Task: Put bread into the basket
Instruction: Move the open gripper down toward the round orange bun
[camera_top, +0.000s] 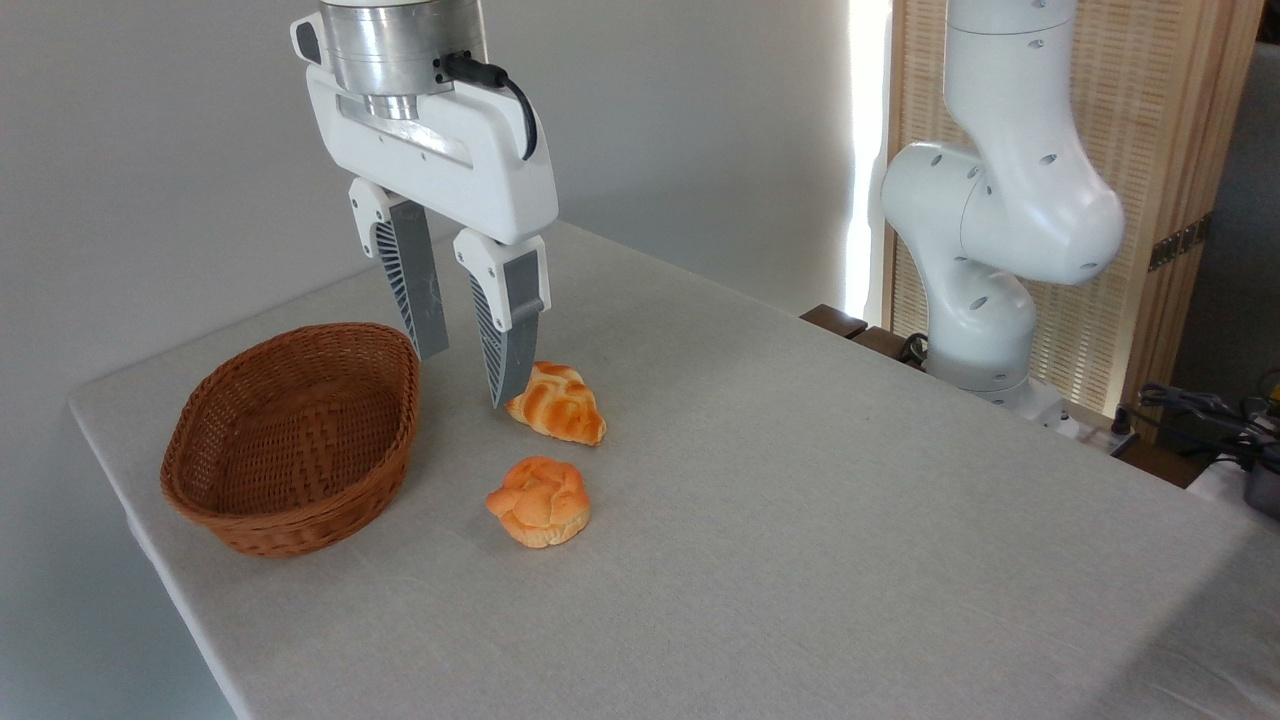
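Observation:
The round bun should go into the wicker basket (295, 432), so my gripper should next grab it by its knotted body (540, 500).
The bread (540, 501), a small round knotted orange-golden bun, lies on the table in front of centre. The oval reddish-brown wicker basket (295, 432) stands to its left and holds nothing that I can see. My gripper (466, 376) hangs open above the table between the basket's right rim and the striped pastry, with nothing between its grey fingers (510, 340). It is behind and above the bun, apart from it.
A longer pointed pastry (556, 401) with pale and brown stripes lies just right of my fingertips. The arm's white base (985, 280) stands at the table's far right edge. The table's left edge (130, 520) runs close to the basket.

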